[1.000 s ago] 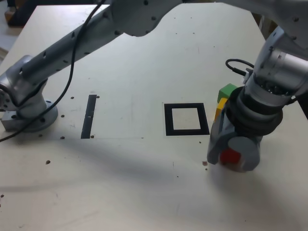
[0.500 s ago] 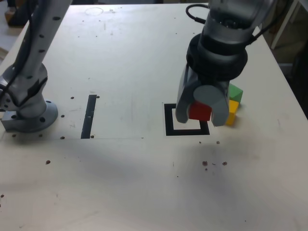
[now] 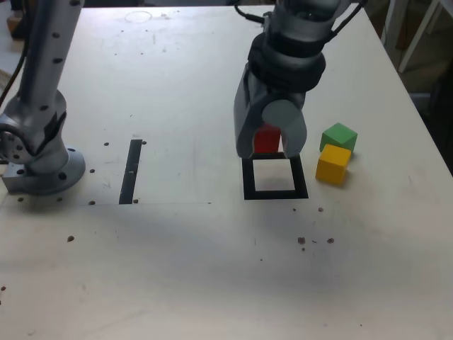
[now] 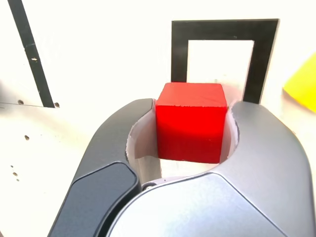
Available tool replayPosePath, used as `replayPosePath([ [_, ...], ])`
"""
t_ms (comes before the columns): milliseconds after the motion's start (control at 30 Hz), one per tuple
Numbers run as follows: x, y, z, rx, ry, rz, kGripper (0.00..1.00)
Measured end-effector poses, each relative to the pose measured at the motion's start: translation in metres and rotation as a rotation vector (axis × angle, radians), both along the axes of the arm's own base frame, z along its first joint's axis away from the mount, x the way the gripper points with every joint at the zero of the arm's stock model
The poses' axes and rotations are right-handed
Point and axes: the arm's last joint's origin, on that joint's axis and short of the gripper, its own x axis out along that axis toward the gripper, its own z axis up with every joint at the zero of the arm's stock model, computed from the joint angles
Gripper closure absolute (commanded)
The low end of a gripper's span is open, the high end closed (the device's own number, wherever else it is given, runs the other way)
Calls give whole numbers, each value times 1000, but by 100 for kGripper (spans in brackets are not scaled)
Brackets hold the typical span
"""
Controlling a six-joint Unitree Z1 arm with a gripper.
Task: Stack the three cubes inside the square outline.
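Observation:
I need to keep my gripper closed on the red cube until it is inside the black square outline, because it is still held above that outline. I should lower my gripper about 6 cm first, then open it to let go of the cube.
My gripper (image 3: pixel 267 144) is shut on the red cube (image 3: pixel 267 139), which hangs just above the far edge of the black square outline (image 3: pixel 274 192). The wrist view shows the red cube (image 4: pixel 191 121) clamped between both grey jaws, with the square outline (image 4: pixel 179 52) just beyond it and empty inside. The green cube (image 3: pixel 339 136) and the yellow cube (image 3: pixel 333 163) sit touching each other on the table, to the exterior view's right of the outline. A corner of the yellow cube (image 4: pixel 303 89) shows at the wrist picture's edge.
A straight black tape strip (image 3: pixel 131 171) lies on the pale table (image 3: pixel 177 248) at the exterior view's left of the outline. The arm's grey base (image 3: pixel 39 166) is bolted at the far left edge, and its links rise over the table's back.
The gripper has carried the red cube from the table's near right, leftward and away, to just above the outline's far edge. Green and yellow cubes have come clear of the arm.

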Motion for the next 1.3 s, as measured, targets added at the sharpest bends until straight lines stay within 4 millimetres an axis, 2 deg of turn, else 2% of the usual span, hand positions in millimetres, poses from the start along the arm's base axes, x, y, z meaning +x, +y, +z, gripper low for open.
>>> replayPosePath([
  [167, -4, 10, -16, -17, -12, 31, 71],
  [1067, 10, 9, -52, -66, 4, -8, 71],
  [1300, 9, 11, -56, -72, 8, -5, 71],
])
